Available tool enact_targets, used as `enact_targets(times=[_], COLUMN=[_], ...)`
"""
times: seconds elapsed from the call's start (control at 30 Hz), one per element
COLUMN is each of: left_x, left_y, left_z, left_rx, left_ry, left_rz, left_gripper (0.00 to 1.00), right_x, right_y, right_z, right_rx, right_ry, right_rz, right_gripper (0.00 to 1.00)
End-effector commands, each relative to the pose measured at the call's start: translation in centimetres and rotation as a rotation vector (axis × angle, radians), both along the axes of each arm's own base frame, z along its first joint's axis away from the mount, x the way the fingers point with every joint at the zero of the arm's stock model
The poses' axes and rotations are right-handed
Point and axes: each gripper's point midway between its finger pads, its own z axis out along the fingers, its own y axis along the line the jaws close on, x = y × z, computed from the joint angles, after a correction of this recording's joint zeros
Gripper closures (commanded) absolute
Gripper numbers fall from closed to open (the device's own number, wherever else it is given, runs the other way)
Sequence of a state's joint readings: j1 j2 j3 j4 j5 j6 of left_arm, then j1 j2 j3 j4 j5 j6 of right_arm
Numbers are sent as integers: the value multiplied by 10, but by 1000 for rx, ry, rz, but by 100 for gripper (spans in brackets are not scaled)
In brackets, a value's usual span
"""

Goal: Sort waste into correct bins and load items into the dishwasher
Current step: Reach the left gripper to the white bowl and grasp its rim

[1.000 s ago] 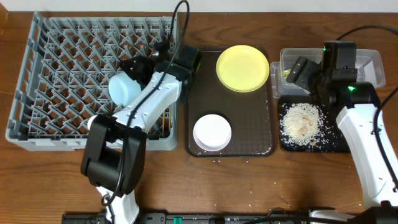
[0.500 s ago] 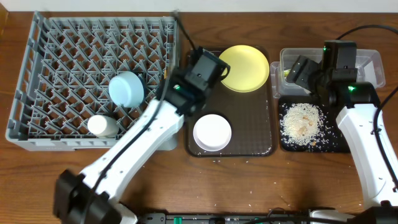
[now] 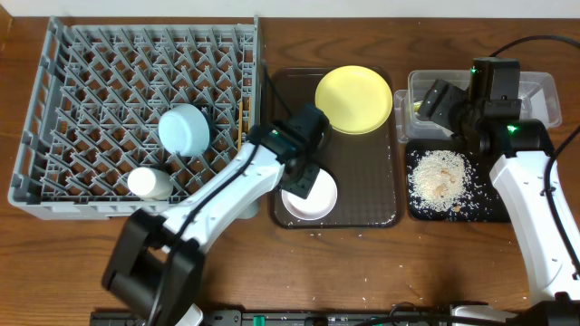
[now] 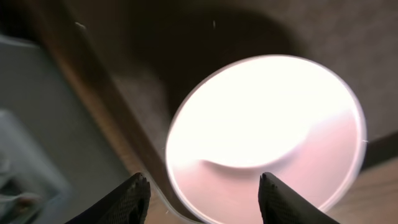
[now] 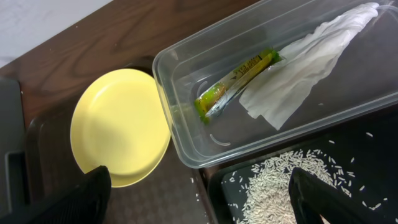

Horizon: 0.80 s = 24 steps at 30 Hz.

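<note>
I next need my left gripper to pick up the white bowl (image 3: 310, 196) by its rim facing the grey dish rack, so the bowl's opposite edge can slot between the rack's wires.
My left gripper (image 3: 302, 174) is open and empty, just above the white bowl (image 3: 310, 196) on the brown tray; the left wrist view shows the bowl (image 4: 267, 130) between my fingertips (image 4: 202, 199). The yellow plate (image 3: 353, 99) lies at the tray's far end. The light blue bowl (image 3: 184, 129) and small white cup (image 3: 149, 184) sit in the grey dish rack (image 3: 91, 63). My right gripper (image 5: 199, 199) is open and empty above the clear tub (image 5: 186, 134), which holds the green-yellow wrapper (image 5: 236, 84) and white paper (image 5: 311, 56). Rice (image 3: 439, 174) lies in the black tray (image 3: 412, 210).
The dark brown serving tray (image 3: 381, 213) lies between rack and bins. Loose rice grains dot the table (image 3: 362, 303) near the front edge. The chopsticks are partly hidden by my left arm at the rack's right edge (image 3: 241, 136).
My left arm has swung out of the rack, leaving the light blue bowl there, and come down over the white bowl. The right arm has not moved.
</note>
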State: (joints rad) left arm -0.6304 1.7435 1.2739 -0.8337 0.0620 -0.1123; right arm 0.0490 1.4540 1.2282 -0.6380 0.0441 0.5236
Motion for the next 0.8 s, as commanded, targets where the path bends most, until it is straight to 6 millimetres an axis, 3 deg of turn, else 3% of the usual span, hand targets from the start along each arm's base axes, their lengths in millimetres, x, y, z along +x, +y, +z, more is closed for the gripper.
enact_targets(times=[0.0,0.13,0.3,0.4,0.47,0.6,0.77], left_x=[-8,-15,-17,-16,-16,-6,18], left_y=[0,4,5,4,1,-10,-19], left_z=[-28,-58,-60,-56,-51,-31,11], left_rx=[16,70,81,78,64,13,-56], left_ry=[75,153,167,165,164,123,11], left_rz=[12,12,11,8,5,1,-8], left_gripper=[43,46,66,85,92,92,93], right_x=[1,1,0,1,1,1,1], right_y=[5,6,6,6,6,6,6], right_z=[-1,-1,-1,-1,-1,-1,-1], right_rx=[7,7,7,7,7,7,7], right_ry=[2,2,4,2,2,2,0], right_rz=[0,3,2,2,2,3,3], right_gripper=[11,11,10,10,10,10,9])
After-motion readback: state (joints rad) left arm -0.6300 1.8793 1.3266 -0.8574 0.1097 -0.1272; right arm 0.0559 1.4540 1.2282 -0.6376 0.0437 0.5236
